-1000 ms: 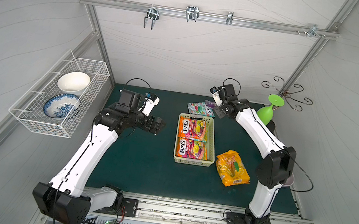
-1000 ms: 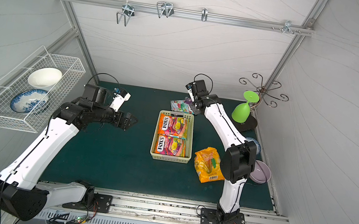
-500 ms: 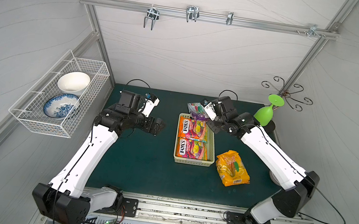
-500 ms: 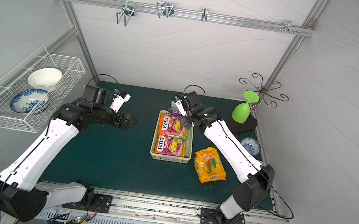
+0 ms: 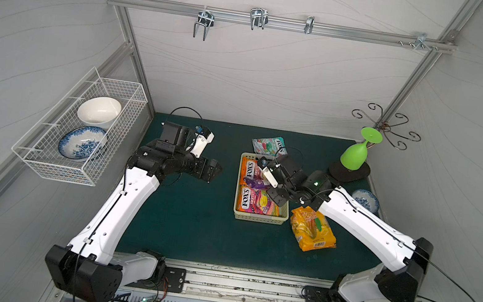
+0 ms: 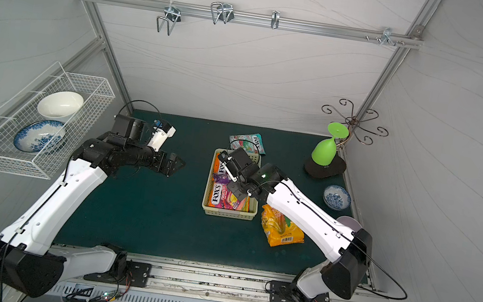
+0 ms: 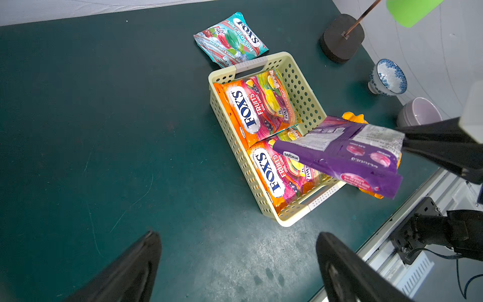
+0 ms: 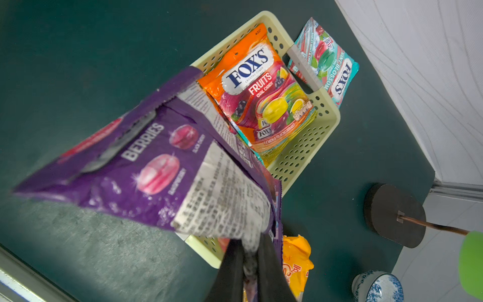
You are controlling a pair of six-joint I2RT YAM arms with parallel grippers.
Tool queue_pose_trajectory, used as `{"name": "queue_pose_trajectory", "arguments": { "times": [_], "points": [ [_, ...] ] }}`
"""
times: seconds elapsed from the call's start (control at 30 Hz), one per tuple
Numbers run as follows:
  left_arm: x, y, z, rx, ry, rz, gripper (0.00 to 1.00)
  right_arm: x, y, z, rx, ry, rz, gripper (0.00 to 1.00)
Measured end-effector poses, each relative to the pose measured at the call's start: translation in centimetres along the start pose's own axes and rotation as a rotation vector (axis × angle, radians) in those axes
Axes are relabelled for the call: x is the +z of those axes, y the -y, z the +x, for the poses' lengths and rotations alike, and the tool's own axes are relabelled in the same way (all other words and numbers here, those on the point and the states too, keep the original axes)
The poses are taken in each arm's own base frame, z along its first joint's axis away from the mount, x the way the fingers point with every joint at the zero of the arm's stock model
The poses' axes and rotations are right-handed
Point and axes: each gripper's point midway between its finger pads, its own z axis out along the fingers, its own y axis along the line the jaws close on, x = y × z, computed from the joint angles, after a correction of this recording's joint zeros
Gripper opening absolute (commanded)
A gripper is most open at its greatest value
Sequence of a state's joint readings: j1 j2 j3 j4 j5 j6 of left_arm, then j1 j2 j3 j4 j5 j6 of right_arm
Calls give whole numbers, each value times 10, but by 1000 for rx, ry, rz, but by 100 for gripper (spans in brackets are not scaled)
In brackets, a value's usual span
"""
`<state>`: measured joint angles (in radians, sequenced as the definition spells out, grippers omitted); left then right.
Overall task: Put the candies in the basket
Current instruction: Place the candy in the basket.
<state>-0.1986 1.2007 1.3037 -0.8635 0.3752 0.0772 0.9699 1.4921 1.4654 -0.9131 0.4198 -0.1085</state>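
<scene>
The purple packet hangs tilted well above the basket and would fall at an angle across both orange packets, so my right gripper lowers it before opening.
The pale green basket (image 5: 259, 217) (image 7: 308, 104) stands mid-table with two orange FOX'S candies packets (image 5: 253, 200) (image 7: 258, 104) lying flat inside. My right gripper (image 5: 266, 184) (image 8: 249, 251) is shut on one edge of a purple candy packet (image 5: 253, 183) (image 7: 347, 151) (image 8: 156, 167), which hangs over the basket's middle. A teal packet (image 5: 268, 145) (image 8: 326, 62) lies on the mat just behind the basket. A larger yellow-orange bag (image 5: 312, 230) lies to the basket's right. My left gripper (image 5: 214, 170) (image 7: 236, 235) hovers open and empty left of the basket.
A green goblet (image 5: 354, 155) hangs upside down on a black-based wire stand at the back right. A small blue-patterned bowl (image 5: 365, 200) and a lilac bowl (image 7: 418, 112) sit by the right wall. A white wire basket (image 5: 81, 128) with two bowls hangs on the left wall.
My right arm has swung from behind the basket, by the teal packet, forward to over the basket, carrying the purple packet. The left arm has not moved.
</scene>
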Motion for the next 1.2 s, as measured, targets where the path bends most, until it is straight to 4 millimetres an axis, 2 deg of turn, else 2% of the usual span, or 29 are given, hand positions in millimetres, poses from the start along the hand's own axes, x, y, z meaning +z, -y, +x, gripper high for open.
{"name": "queue_pose_trajectory", "arguments": {
  "times": [0.13, 0.5, 0.77, 0.8, 0.87, 0.93, 1.07, 1.2],
  "points": [
    [0, 0, 0, 0, -1, 1, 97, 14, -9, 5, 6, -43, 8, 0],
    [0, -1, 1, -5, -2, 1, 97, 51, -15, 9, 13, -93, 58, 0],
    [3, -3, 1, -11, -8, 0, 97, 74, -31, 17, -10, -106, 39, 0],
    [3, -3, 2, -12, -10, 3, 97, 75, -34, 18, -17, -109, 31, 3],
    [3, -3, 2, -11, -12, 3, 97, 77, -39, 19, -26, -110, 18, 20],
    [4, -3, 2, -11, -12, 2, 97, 78, -44, 20, -28, -112, 2, 32],
    [4, -3, 3, -13, -14, 4, 97, 79, -54, 27, -14, -131, -53, 39],
    [5, -5, 3, -19, -17, 1, 97, 63, -59, 29, 27, -103, -118, 42]
  ]
}}
